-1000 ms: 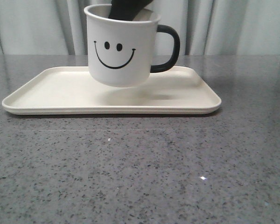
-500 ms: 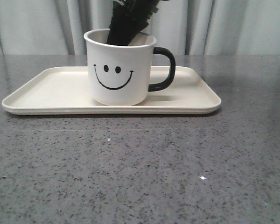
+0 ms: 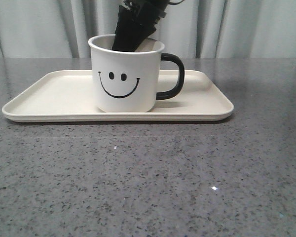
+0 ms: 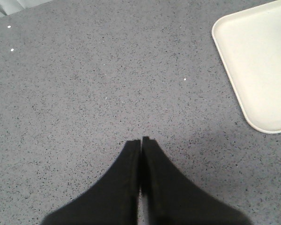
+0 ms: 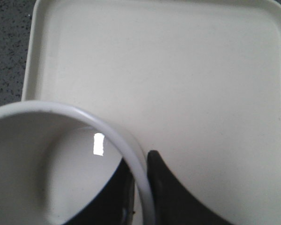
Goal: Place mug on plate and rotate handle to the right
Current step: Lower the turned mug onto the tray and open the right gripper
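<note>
The mug's base rests on the cream plate in the front view, so it is now time for my right gripper to open.
The white mug [image 3: 126, 81] with the smiley face stands upright on the cream plate [image 3: 49, 96], near its middle. Its black handle [image 3: 176, 76] points to the right in the front view. My right gripper [image 3: 131, 39] comes down from above and is shut on the mug's rim at the back, one finger inside and one outside. The right wrist view shows the rim [image 5: 131, 145] between the fingers of that gripper [image 5: 140, 168], over the plate [image 5: 178, 70]. My left gripper [image 4: 141, 139] is shut and empty over the bare table, apart from the plate's corner [image 4: 257, 61].
The grey speckled table [image 3: 148, 173] stretches in front of the plate. A pale curtain [image 3: 246, 29] hangs behind the table's far edge.
The mug has come down from above the plate and now stands on it, a little further left. The handle still points right.
</note>
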Robot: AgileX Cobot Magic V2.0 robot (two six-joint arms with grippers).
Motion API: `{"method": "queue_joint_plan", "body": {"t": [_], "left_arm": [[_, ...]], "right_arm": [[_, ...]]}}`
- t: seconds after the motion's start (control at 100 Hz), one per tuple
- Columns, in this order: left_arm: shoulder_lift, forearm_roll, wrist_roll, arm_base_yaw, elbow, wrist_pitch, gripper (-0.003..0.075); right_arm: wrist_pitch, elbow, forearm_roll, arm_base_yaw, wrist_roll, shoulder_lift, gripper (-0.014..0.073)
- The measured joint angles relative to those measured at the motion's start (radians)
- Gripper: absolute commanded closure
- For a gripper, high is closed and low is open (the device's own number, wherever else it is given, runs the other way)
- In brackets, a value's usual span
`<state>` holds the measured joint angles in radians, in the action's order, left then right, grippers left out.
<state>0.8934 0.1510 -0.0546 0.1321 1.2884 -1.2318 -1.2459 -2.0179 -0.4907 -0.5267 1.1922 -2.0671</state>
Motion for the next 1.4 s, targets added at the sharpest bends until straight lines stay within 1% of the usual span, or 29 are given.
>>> {"method": "queue_joint_plan", "body": {"t": [0.56,0.61,0.73,0.8,1.12,1.19,1.32,1.4], "left_arm": [[0.0,0.0,0.0,0.0,0.0,-0.006,0.074],[0.0,0.0,0.0,0.0,0.0,-0.006,0.074],[0.0,0.0,0.0,0.0,0.0,-0.006,0.074],[0.0,0.0,0.0,0.0,0.0,-0.006,0.074],[0.0,-0.005,0.0,0.0,0.0,-0.009,0.074],[0.0,-0.005,0.0,0.0,0.0,-0.009,0.074],[0.0,-0.009,0.0,0.0,0.0,-0.009,0.074],[0.0,-0.009,0.0,0.0,0.0,-0.009,0.074]], "right_arm": [[0.0,0.0,-0.006,0.0,0.0,-0.002,0.0705],[0.0,0.0,-0.006,0.0,0.0,-0.002,0.0683],[0.0,0.0,-0.006,0.0,0.0,-0.002,0.0589],[0.0,0.0,-0.006,0.0,0.0,-0.002,0.0554],[0.0,0.0,-0.006,0.0,0.0,-0.002,0.0538],[0.0,0.0,-0.006,0.0,0.0,-0.002,0.0503],[0.002,0.0,-0.006,0.0,0.0,-0.002,0.0403],[0.002,0.0,-0.006,0.0,0.0,-0.003,0.0384]]}}
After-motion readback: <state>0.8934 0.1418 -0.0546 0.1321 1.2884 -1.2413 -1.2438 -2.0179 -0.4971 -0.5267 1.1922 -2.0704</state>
